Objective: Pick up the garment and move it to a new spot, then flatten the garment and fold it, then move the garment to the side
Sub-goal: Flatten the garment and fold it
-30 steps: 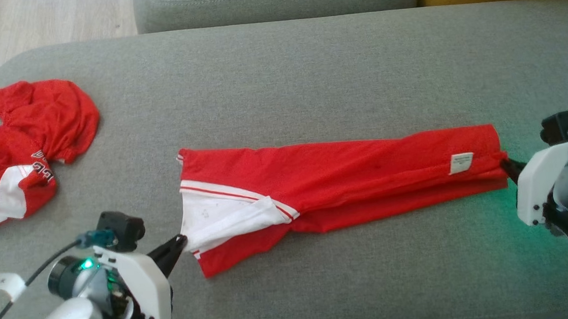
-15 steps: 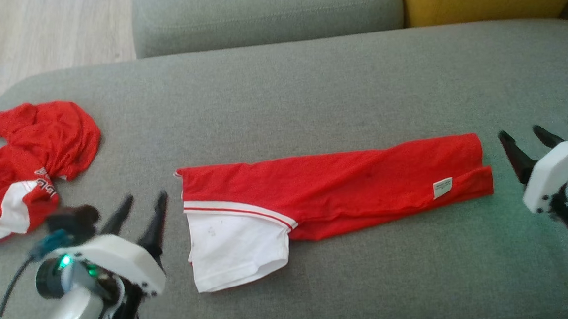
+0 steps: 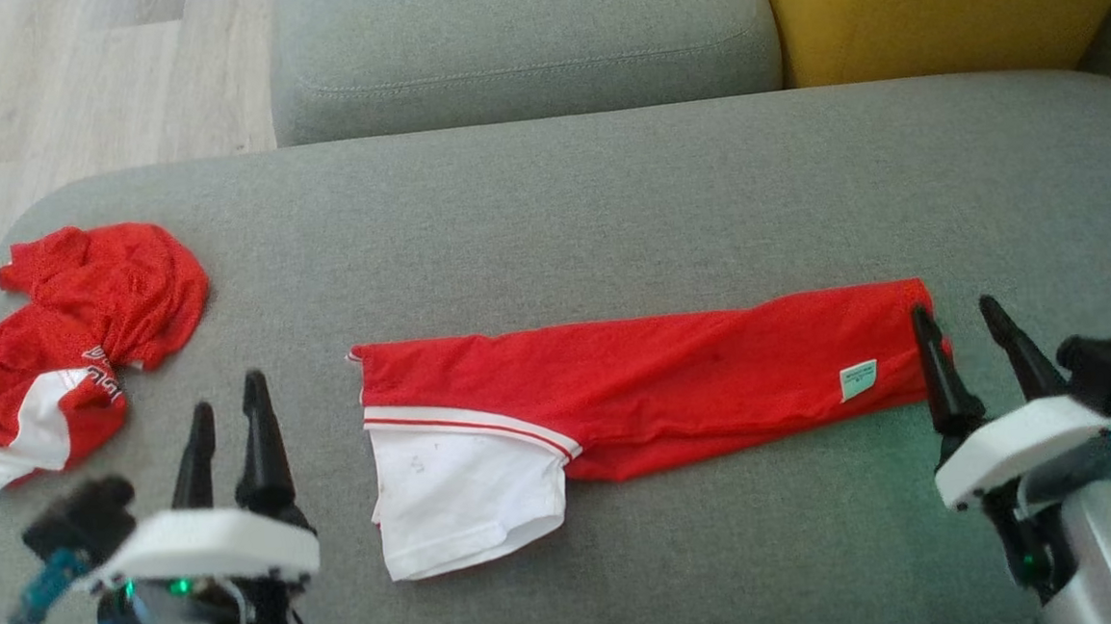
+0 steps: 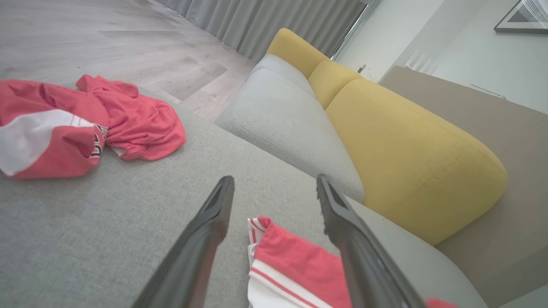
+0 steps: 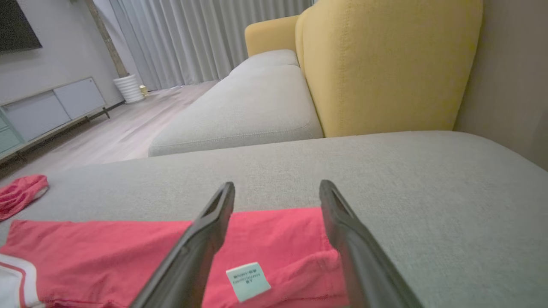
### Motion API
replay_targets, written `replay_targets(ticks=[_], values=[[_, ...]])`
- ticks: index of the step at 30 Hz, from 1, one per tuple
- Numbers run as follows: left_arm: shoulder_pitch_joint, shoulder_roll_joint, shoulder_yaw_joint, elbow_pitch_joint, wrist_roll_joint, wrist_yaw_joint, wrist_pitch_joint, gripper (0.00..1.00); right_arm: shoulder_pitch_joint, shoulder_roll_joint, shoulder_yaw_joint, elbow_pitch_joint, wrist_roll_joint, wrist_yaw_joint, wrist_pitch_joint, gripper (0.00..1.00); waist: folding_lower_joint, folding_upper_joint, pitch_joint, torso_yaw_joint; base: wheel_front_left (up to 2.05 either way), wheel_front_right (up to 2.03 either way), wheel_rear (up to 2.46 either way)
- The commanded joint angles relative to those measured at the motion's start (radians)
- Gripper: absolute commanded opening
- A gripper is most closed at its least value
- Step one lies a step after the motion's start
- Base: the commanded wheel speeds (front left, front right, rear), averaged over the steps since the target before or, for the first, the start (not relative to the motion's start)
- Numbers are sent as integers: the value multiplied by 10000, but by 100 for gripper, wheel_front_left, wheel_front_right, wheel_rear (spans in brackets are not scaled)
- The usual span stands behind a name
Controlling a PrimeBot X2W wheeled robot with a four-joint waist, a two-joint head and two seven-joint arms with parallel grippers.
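My right gripper grabs the red jersey's short end beside the small label next, to fold the garment [image 3: 647, 384].
The garment [image 3: 647, 384] is a red jersey folded into a long strip across the grey seat [image 3: 607, 203], with a white panel [image 3: 462, 511] at its left end and a small label [image 3: 858, 379] near its right end. My left gripper [image 3: 226, 398] stands open to the left of the white panel, apart from the cloth. In the left wrist view the garment's corner [image 4: 295, 265] lies beneath the open left gripper [image 4: 274, 184]. My right gripper [image 3: 953, 312] is open at the strip's right end, its left finger over the edge. The right wrist view shows the garment [image 5: 128, 252] and label [image 5: 248, 280] below the spread right gripper [image 5: 277, 188].
A second red and white garment [image 3: 84, 331] lies crumpled at the seat's far left, also seen as a red heap [image 4: 85, 124]. A grey cushion [image 3: 520, 44] and a yellow cushion [image 3: 942, 9] stand behind. Wood floor [image 3: 69, 91] lies beyond the left edge.
Both grippers let go of the garment's ends, opened and drew back with fingers pointing up. The white panel settled flat. The head camera shifted, so the scene sits lower.
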State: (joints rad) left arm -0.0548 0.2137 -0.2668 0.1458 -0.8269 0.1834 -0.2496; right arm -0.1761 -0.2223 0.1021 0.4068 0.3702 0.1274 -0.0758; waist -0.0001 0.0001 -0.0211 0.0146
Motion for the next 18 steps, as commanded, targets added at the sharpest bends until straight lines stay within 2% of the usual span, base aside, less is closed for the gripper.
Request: replay_targets(ticks=[1,6,10,18], values=[[-97,-174,714,-223,562,-283,-119,100,-170,93,-47,-304,-378,33,-248,100,1,-1,18,-23,0,0,0],[134,-727,1216,150,1454,-816,-120,100,-145,504,-288,-171,-822,33,-362,100,1,-1,67,-44,0,0,0],[51,-935,1456,530,1996,-1223,-120,100,-385,683,-628,13,-1128,33,-191,100,1,-1,217,-74,0,0,0],[-478,-1223,1674,930,2508,-1729,-121,100,-1717,1155,-2115,1037,-1795,33,1342,100,1,-1,1162,-24,0,0,0]])
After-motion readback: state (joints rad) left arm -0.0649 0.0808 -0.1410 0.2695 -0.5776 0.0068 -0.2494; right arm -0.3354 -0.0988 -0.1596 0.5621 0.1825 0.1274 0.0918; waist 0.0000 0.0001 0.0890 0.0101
